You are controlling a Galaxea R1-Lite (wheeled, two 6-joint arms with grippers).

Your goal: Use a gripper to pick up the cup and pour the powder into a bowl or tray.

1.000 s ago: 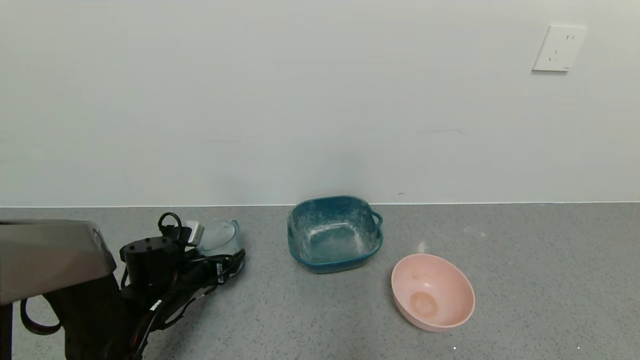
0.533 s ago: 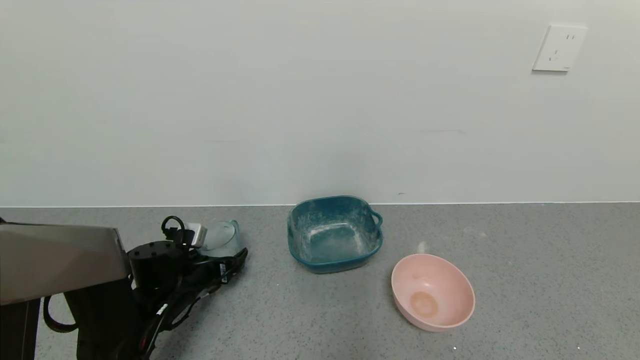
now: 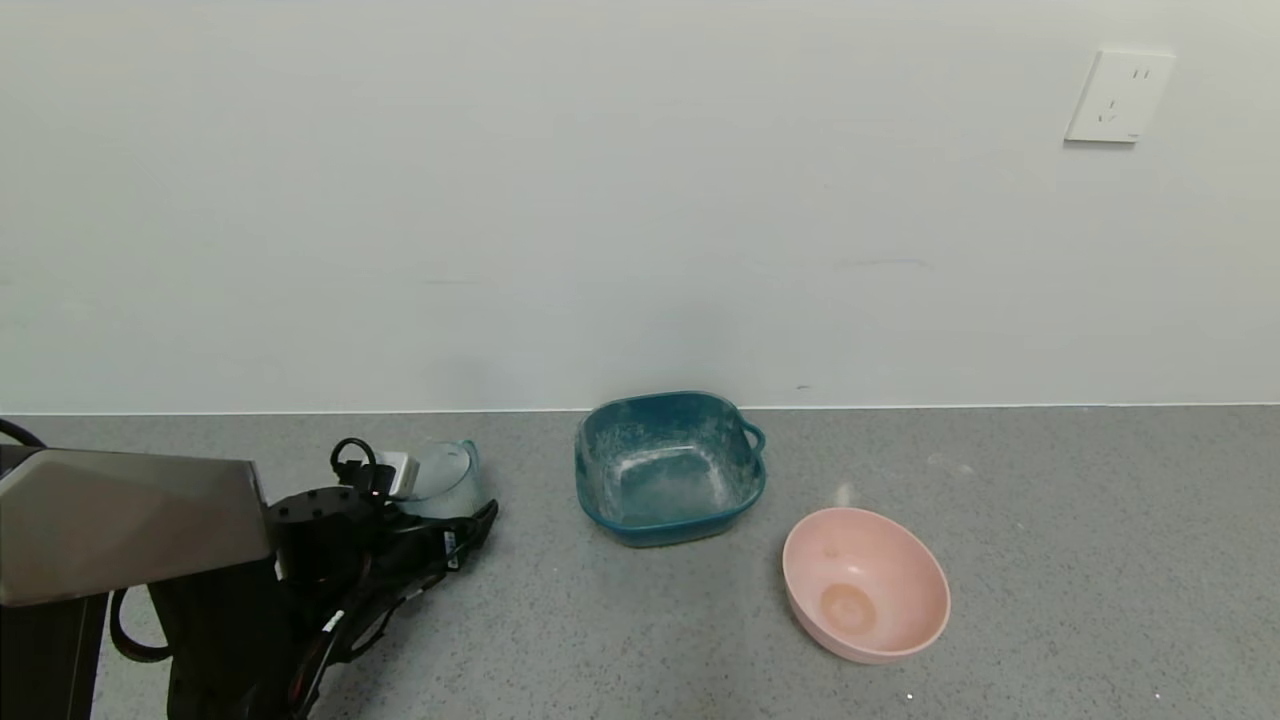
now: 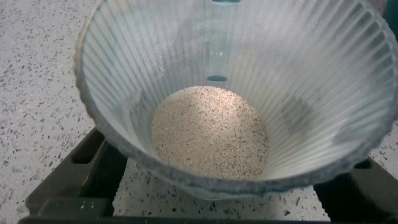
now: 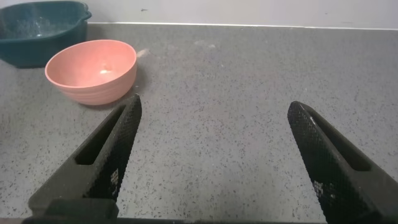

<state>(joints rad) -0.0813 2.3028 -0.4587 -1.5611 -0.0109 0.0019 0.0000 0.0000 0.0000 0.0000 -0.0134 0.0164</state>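
Note:
My left gripper should close around the cup's lower part. Closing now would catch it.
The translucent ribbed cup (image 3: 440, 475) stands on the grey counter, left of the teal squarish dish (image 3: 600, 500). In the left wrist view the cup (image 4: 124, 74) fills the frame, with a beige heap of powder (image 4: 210, 130) in its bottom. My left gripper (image 3: 455, 520) is low on the counter at the cup's near side. Its black fingers (image 4: 93, 174) stand wide on either side of the cup's lower part, open. My right gripper (image 5: 214, 118) is open and empty over bare counter, out of the head view.
A round pink bowl (image 3: 865, 585) with an orange-tan stain sits right of the teal dish; both show in the right wrist view, the bowl (image 5: 93, 70) and the dish (image 5: 37, 25). A white wall with a socket (image 3: 1118, 97) backs the counter.
My left arm has moved down a little, bringing its fingers further around the cup. The cup, the dish and the bowl have not moved.

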